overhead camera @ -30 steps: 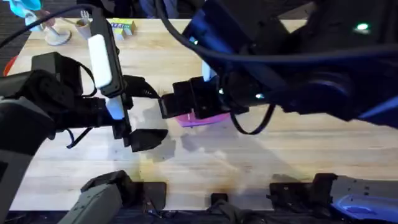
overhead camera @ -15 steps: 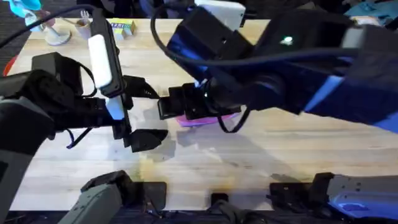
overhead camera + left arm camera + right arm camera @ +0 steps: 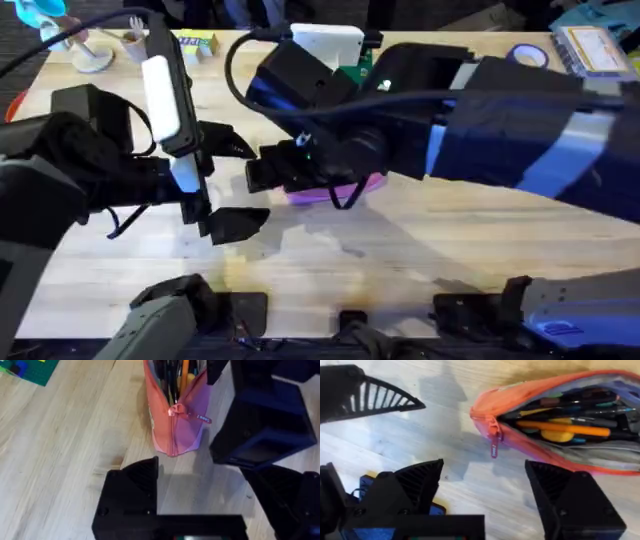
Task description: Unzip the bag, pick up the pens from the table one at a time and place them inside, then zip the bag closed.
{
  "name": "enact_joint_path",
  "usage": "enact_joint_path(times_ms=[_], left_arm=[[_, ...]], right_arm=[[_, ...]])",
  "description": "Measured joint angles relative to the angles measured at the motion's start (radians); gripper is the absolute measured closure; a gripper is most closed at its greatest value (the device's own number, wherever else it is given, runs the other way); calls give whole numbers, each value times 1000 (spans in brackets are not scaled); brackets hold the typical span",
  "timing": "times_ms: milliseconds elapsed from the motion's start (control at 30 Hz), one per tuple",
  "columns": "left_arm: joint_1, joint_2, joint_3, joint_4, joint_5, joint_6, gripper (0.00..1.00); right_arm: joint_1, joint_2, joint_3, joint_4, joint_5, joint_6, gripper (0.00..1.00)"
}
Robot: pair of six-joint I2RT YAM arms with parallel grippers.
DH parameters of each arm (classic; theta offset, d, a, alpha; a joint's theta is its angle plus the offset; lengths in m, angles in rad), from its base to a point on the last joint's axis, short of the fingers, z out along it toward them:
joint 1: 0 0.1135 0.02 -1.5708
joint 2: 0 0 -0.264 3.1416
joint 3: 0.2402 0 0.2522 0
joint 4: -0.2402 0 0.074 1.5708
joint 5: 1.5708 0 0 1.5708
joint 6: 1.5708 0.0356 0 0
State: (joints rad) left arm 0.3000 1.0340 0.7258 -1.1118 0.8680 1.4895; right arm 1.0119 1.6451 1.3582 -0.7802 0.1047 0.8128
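Note:
The bag needs to be zipped closed over the pens. My right gripper should next grab the zipper by the dangling pull tab to do that.
The pink bag lies on the table at mid-table, largely under my right arm. Its zipper is open at the near end, and the pull hangs loose. Several pens, an orange one and dark ones among them, lie inside the bag. My right gripper is open just off the bag's end, with nothing between its fingers. My left gripper is open to the left of the bag, facing that same end and holding nothing. The right gripper lies between the two.
At the table's back left stand a cup and a yellow box. A tape roll sits at the back right. Bare wood lies in front of the bag.
My right arm has swung left and lower across the overhead view, its gripper shifting slightly left along the bag. The left arm and the bag have not moved.

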Motion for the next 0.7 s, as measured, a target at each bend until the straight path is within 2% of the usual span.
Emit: enact_joint_path(times_ms=[167, 367, 467, 600, 700], left_arm=[[0, 0, 0, 0, 0, 0, 7], [0, 0, 0, 0, 0, 0, 7], [0, 0, 0, 0, 0, 0, 8], [0, 0, 0, 0, 0, 0, 7], [0, 0, 0, 0, 0, 0, 7]], right_arm=[[0, 8, 0, 33, 0, 3, 54], [0, 63, 0, 48, 0, 3, 56], [0, 73, 0, 67, 0, 4, 96], [0, 73, 0, 78, 5, 4, 279], [0, 73, 0, 78, 29, 8, 349]])
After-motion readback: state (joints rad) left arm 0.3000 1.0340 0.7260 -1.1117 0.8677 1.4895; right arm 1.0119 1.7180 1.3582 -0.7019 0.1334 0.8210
